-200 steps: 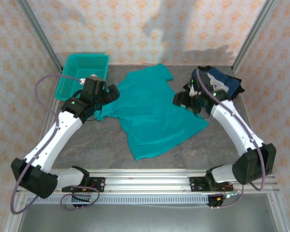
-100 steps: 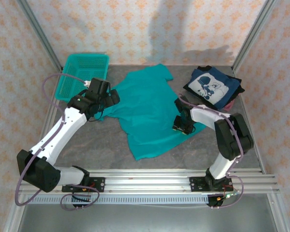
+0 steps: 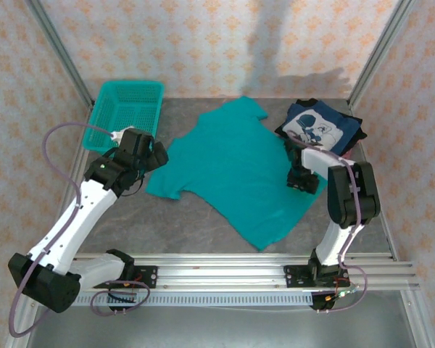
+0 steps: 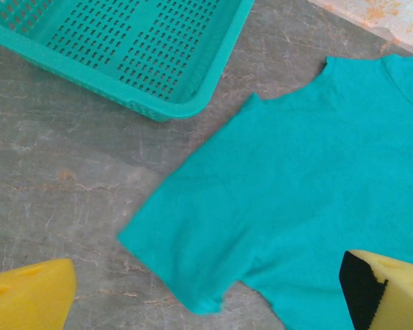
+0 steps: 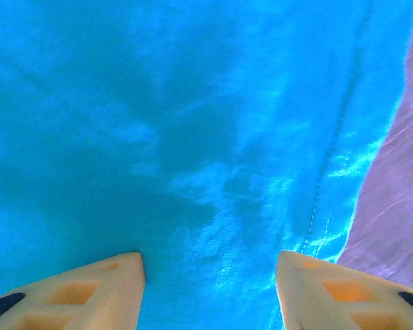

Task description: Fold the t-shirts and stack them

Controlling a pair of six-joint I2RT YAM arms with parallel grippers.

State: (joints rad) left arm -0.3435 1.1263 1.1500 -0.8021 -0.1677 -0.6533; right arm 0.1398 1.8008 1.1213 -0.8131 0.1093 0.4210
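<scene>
I will next lift, stretch and lay the t-shirt flat for folding, so I will grab the teal t-shirt point(image 3: 235, 170) with my left gripper by its sleeve cuff near the basket.
The teal t-shirt point(image 3: 235, 170) lies spread flat in the middle of the table, plain side up. The navy t-shirt point(image 3: 322, 129) with white cartoon print sits folded at the back right. My left gripper point(image 3: 156, 155) hovers wide open over the shirt's left sleeve point(image 4: 193, 234), and in the left wrist view my left gripper point(image 4: 206, 295) has one yellow fingertip point(image 4: 34, 295) on each side of it. My right gripper point(image 3: 302, 181) is low over the teal shirt's right side. In its wrist view my right gripper point(image 5: 210, 289) stands open over teal cloth point(image 5: 193, 137) beside the hem, pinching nothing.
A teal mesh basket point(image 3: 109, 119) stands at the back left, its corner point(image 4: 186, 103) close to the sleeve. Bare grey tabletop point(image 3: 167, 228) lies in front of the shirt. Metal frame posts rise at both back corners.
The teal shirt has been drawn out flatter and shifted right. My right gripper came down from above to the right side near the navy shirt. My left gripper pulled back slightly left.
</scene>
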